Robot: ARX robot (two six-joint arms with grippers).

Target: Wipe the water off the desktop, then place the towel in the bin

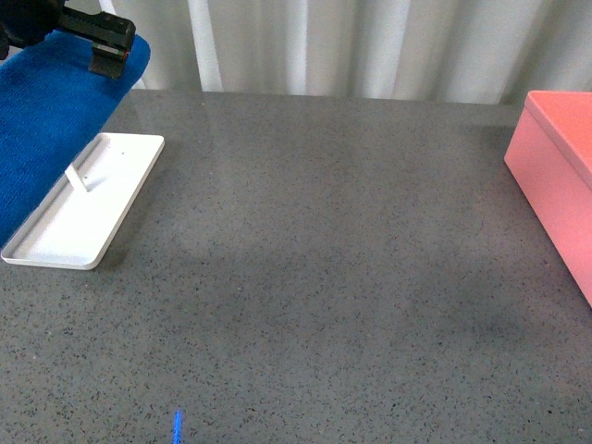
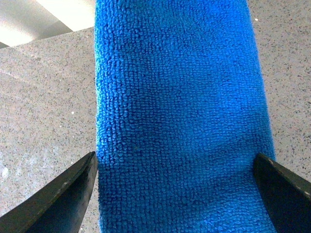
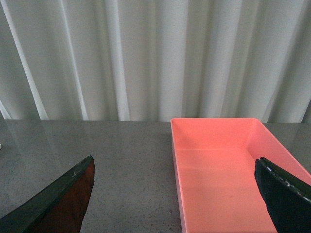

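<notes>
I need to grab the blue towel (image 1: 42,129) next with my left gripper by its middle, between its long edges. Then I need to pass it to my right gripper, which is on the same side as the red box.
The blue towel (image 1: 42,129) hangs at the far left of the desktop (image 1: 324,277), over the rack. My left gripper (image 1: 109,46) hovers over the towel's far end. In the left wrist view the towel (image 2: 180,121) fills the space between the wide-apart black fingers (image 2: 63,194), and the left gripper (image 2: 177,194) is open around it. The pink bin (image 1: 560,176) stands at the right edge. The right gripper (image 3: 175,194) is open above the bin (image 3: 223,170), which holds nothing. No water shows clearly on the desktop.
The rack's flat white base (image 1: 83,199) with a small white rod stands at the far left, partly under the towel. White curtains (image 1: 351,46) hang behind the desktop's far edge. A small blue mark (image 1: 178,425) shows near the front edge.
</notes>
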